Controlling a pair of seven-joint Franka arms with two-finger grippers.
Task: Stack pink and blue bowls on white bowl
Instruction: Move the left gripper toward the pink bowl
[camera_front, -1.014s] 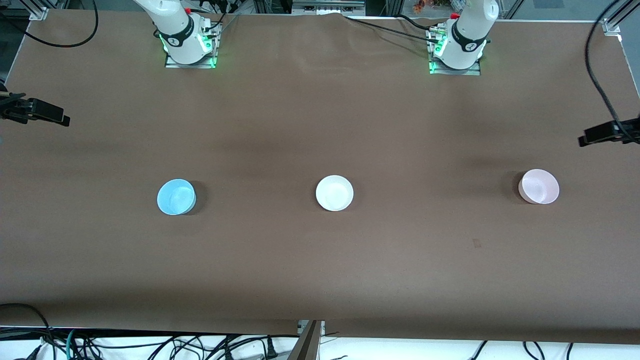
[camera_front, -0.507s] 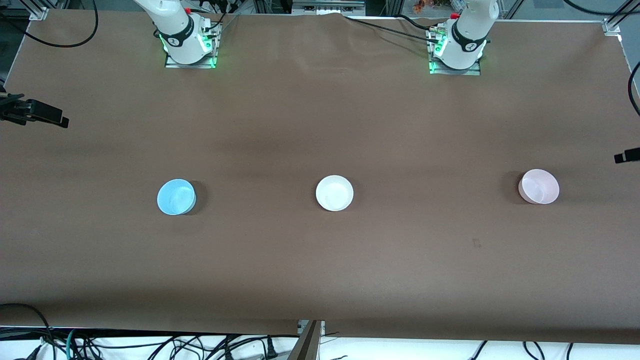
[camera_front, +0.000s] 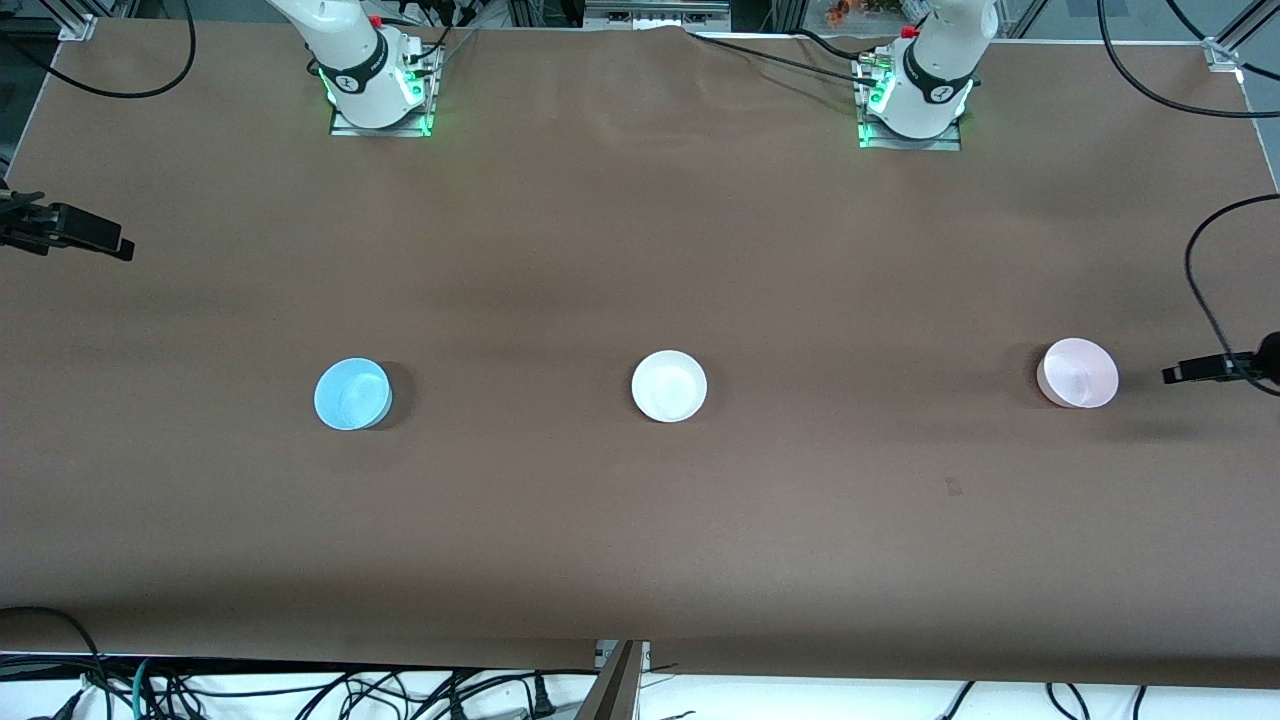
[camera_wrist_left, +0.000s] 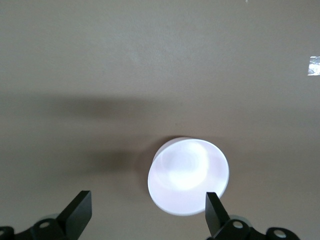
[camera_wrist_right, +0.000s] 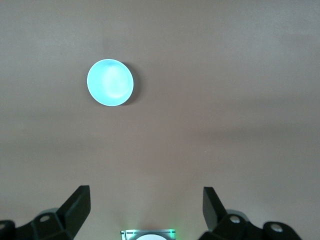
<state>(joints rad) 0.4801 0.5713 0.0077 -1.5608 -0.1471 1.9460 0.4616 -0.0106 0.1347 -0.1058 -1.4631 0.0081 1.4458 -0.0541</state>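
The pink bowl's round outer side (camera_front: 1050, 391) slopes down to its base. My left gripper will next grab the pink bowl by its thin rim (camera_front: 1116, 380) to stack it.
Three bowls stand upright in a row on the brown table. The blue bowl (camera_front: 352, 393) is toward the right arm's end, the white bowl (camera_front: 669, 385) is in the middle and the pink bowl (camera_front: 1077, 372) is toward the left arm's end. My left gripper (camera_front: 1198, 370) hangs over the table just outside the pink bowl, open and empty. In the left wrist view the pink bowl (camera_wrist_left: 189, 176) lies just ahead of the open gripper (camera_wrist_left: 146, 215), closer to one finger. My right gripper (camera_front: 75, 229) is open over the table's end, and its wrist view shows the blue bowl (camera_wrist_right: 110, 82) well away from the gripper (camera_wrist_right: 144, 207).
Both arm bases (camera_front: 380, 90) stand at the table's edge farthest from the front camera. Cables hang at the left arm's end (camera_front: 1200, 290) and below the front edge (camera_front: 400, 690). The right arm's base (camera_wrist_right: 147, 234) shows between its fingers.
My left gripper has moved along the table's end until it is level with the pink bowl. The right gripper has barely shifted. The bowls have not moved.
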